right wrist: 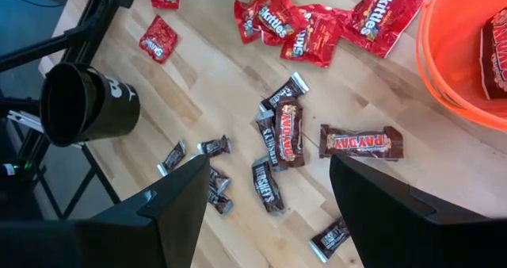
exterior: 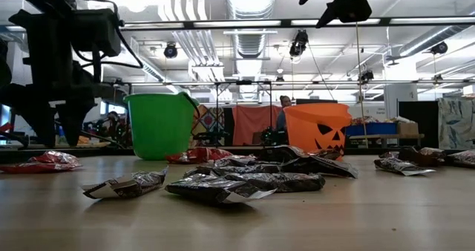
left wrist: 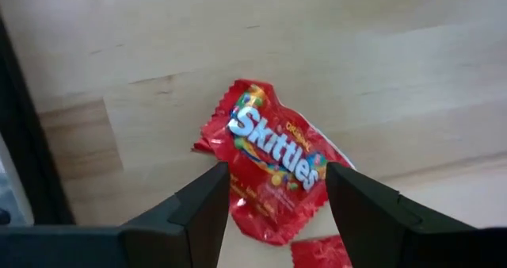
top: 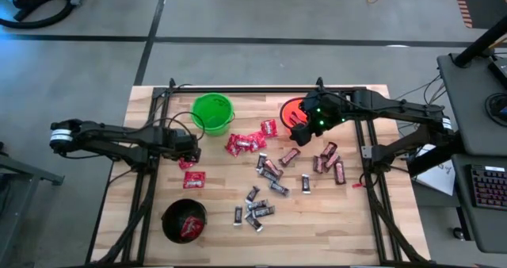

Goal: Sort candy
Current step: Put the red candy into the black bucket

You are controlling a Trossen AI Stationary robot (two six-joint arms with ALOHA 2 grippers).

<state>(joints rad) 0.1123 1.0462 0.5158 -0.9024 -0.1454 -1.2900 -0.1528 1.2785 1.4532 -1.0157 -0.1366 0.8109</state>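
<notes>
The red Skittles packet should go into the black bucket to be sorted, so my left gripper should next grab it by its lettered middle (left wrist: pixel 277 161).
Candy is scattered over the wooden table: red Skittles packets (top: pixel 247 143), brown-red bars (top: pixel 329 161) and small black-silver bars (top: pixel 255 208). My left gripper (top: pixel 188 154) hangs open over one red Skittles packet (left wrist: pixel 273 161) that lies flat on the table, a finger on either side of it (left wrist: pixel 277 173); I see no touch. A second red packet (top: pixel 194 179) lies just nearer. My right gripper (top: pixel 303 128) is open and empty, raised beside the orange bucket (top: pixel 290 108). In the right wrist view (right wrist: pixel 269 169) it looks down on a PayDay bar (right wrist: pixel 360 141) and dark bars (right wrist: pixel 289 129).
A green bucket (top: pixel 212 113) stands at the far side and a black bucket (top: pixel 184 220) holding red packets at the near left. The orange bucket (right wrist: pixel 467 54) has a bar in it. Dark frame rails (top: pixel 150 181) run along the table's left and right sides.
</notes>
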